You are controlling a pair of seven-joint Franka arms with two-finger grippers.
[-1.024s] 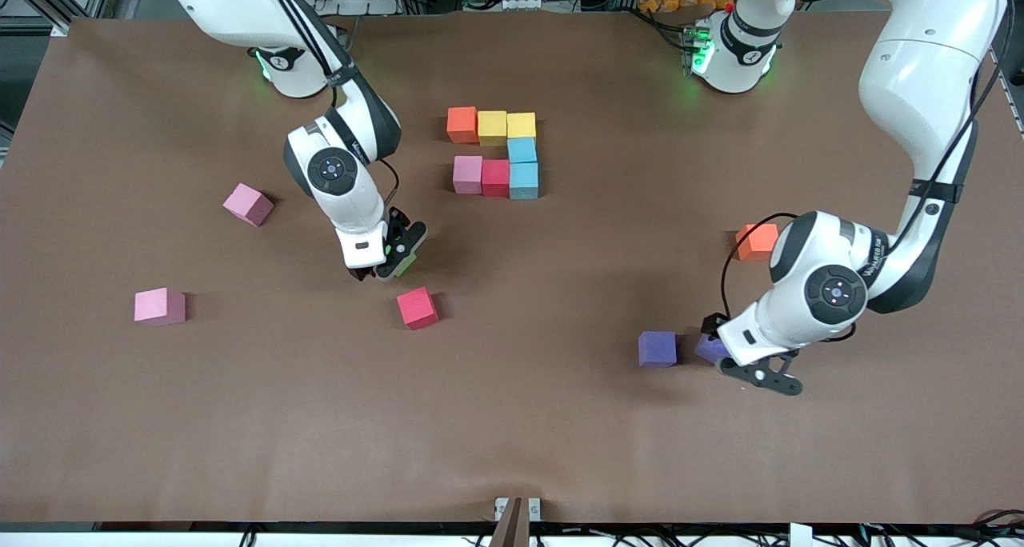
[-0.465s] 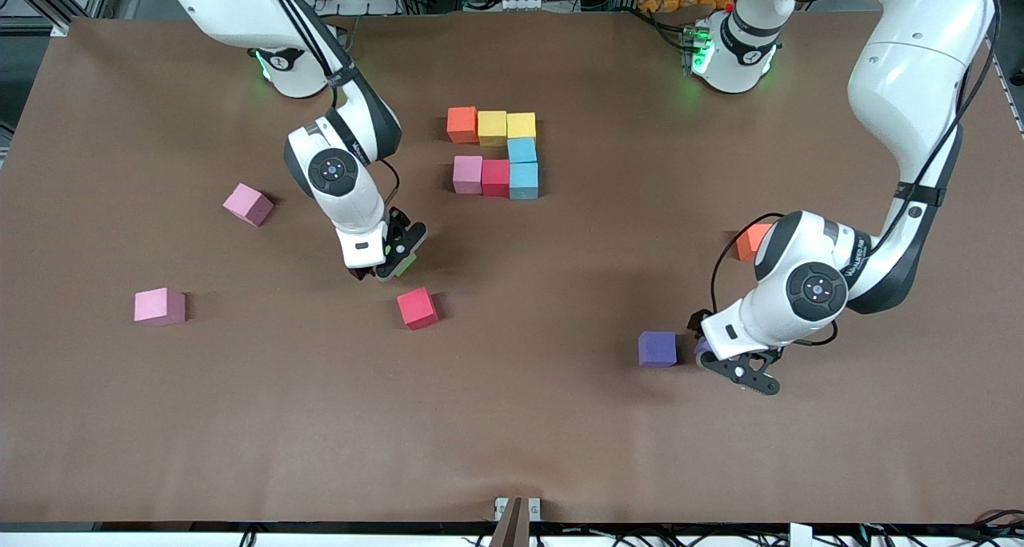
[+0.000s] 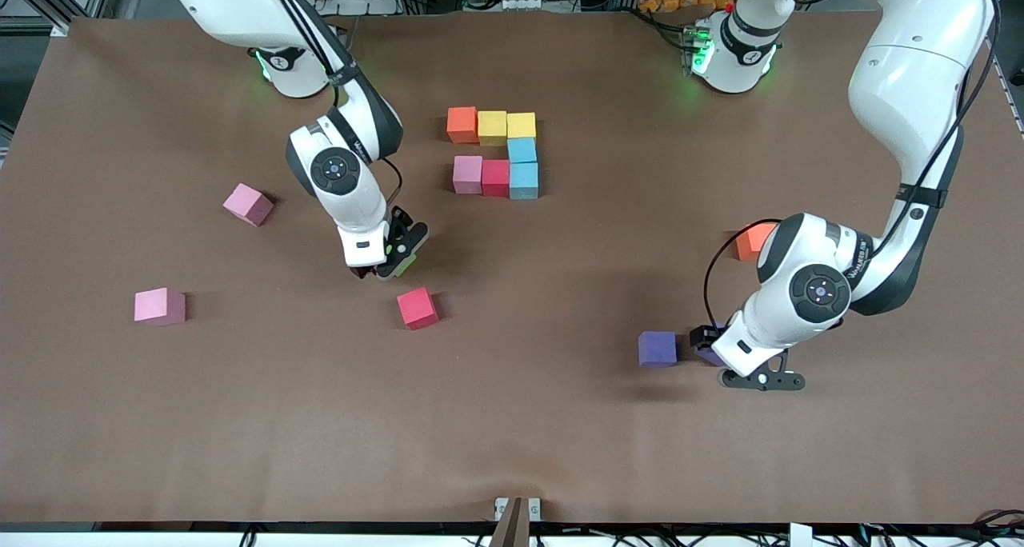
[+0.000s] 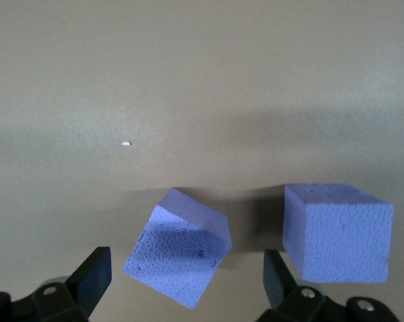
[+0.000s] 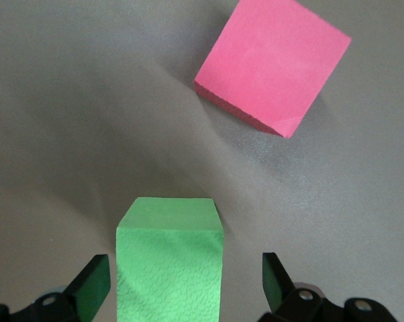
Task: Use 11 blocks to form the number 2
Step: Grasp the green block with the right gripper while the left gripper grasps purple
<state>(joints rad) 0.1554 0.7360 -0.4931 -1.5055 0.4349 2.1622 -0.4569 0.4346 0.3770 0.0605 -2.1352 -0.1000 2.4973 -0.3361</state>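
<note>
The right gripper's fingers stop at the green block's top [image 3: 405, 265] [image 5: 169, 275] and tabletop shows beneath them, so they would miss if they closed now. The right gripper should lower about 4 cm first, then close on the block.
The partly built number 2 [image 3: 496, 151] lies mid-table: orange, two yellow, two light blue, red and pink blocks. My left gripper [image 3: 732, 359] stands open above a tilted purple block [image 4: 178, 255], with a gap at each finger; a second purple block [image 3: 658, 349] sits beside it. My right gripper [image 3: 388, 257] is open above the green block [image 5: 170, 265], not touching it. A loose red block [image 3: 418, 308] lies just nearer the front camera than the green one, which shows only as a sliver [image 3: 408, 265] in the front view.
Two loose pink blocks [image 3: 248, 204] [image 3: 159, 306] lie toward the right arm's end of the table. An orange-red block [image 3: 754, 240] is partly hidden by the left arm's wrist.
The left arm's hand has shifted and turned over the tilted purple block. The right gripper has barely moved; no block has moved.
</note>
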